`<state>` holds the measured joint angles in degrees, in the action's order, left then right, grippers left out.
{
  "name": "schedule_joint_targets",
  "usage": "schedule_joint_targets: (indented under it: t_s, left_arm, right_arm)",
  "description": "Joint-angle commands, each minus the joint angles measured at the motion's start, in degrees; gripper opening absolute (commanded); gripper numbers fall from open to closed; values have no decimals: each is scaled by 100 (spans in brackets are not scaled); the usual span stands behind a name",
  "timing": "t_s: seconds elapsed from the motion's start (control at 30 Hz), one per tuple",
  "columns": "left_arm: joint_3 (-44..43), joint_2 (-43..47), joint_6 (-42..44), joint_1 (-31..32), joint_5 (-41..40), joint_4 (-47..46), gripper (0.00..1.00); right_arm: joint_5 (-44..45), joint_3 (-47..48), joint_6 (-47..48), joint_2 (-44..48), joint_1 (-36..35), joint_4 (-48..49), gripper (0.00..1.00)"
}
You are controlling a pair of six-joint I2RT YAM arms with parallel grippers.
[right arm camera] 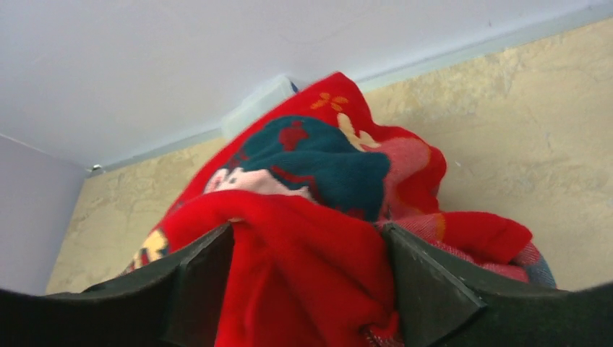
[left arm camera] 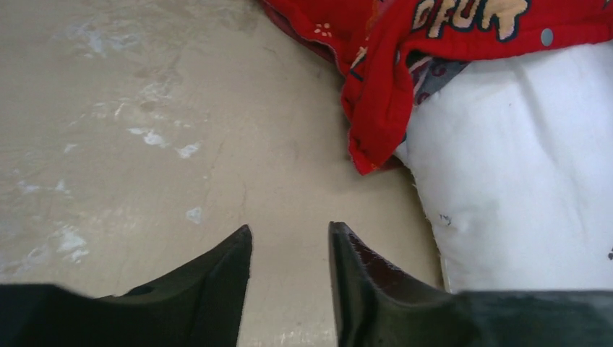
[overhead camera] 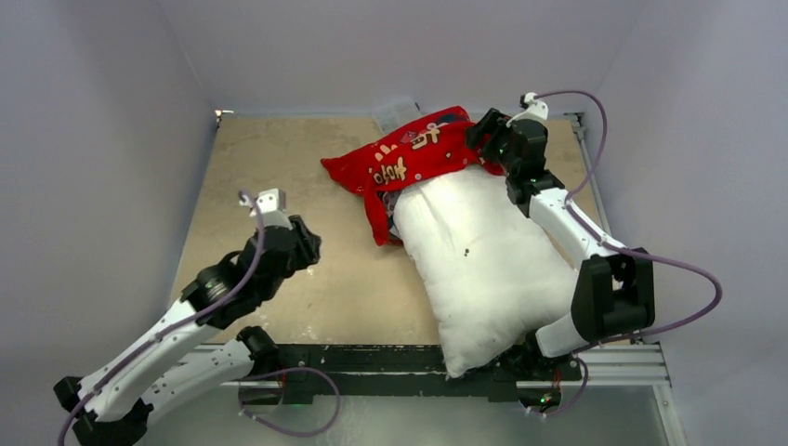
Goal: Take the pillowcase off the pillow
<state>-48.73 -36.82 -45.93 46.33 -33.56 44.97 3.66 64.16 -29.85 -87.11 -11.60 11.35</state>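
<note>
I should grab the white pillow [overhead camera: 483, 269] next with my right gripper, by its exposed cloth [overhead camera: 468, 188] beside the pillowcase's edge. The red pillowcase then stays free for my left gripper to take off.
The white pillow [overhead camera: 483, 269] lies lengthwise on the table, its near end over the front rail. The red printed pillowcase [overhead camera: 409, 153] is bunched over the pillow's far end, with a flap hanging down its left side. My right gripper [overhead camera: 483, 130] is at the cover's far right end. In the right wrist view its jaws [right arm camera: 307, 231] stand wide apart, with loose red pillowcase [right arm camera: 311, 289] bulging between them. My left gripper [overhead camera: 311, 246] hovers over bare table left of the pillow. It is open [left arm camera: 289, 231] with nothing in it, and the pillowcase [left arm camera: 390, 79] and pillow [left arm camera: 520, 166] lie ahead to its right.
The tan tabletop [overhead camera: 279, 167] is walled in at the back and both sides. A clear plastic item [overhead camera: 398, 111] sits at the far edge behind the red cover. A black metal rail [overhead camera: 372, 358] runs along the near edge between the arm bases.
</note>
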Motion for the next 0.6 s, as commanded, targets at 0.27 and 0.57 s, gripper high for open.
schedule_joint_targets:
  t_s: [0.27,0.57]
  left_arm:
    - [-2,-2066,461,-16,956,-2232,67]
    - [513,-2175,353,-1421,2552,-2989,68]
  right_arm:
    - [2130,173,-275,928,-1926,-1773,99]
    - [3452,556,-1762,615,-3326,-3972,99]
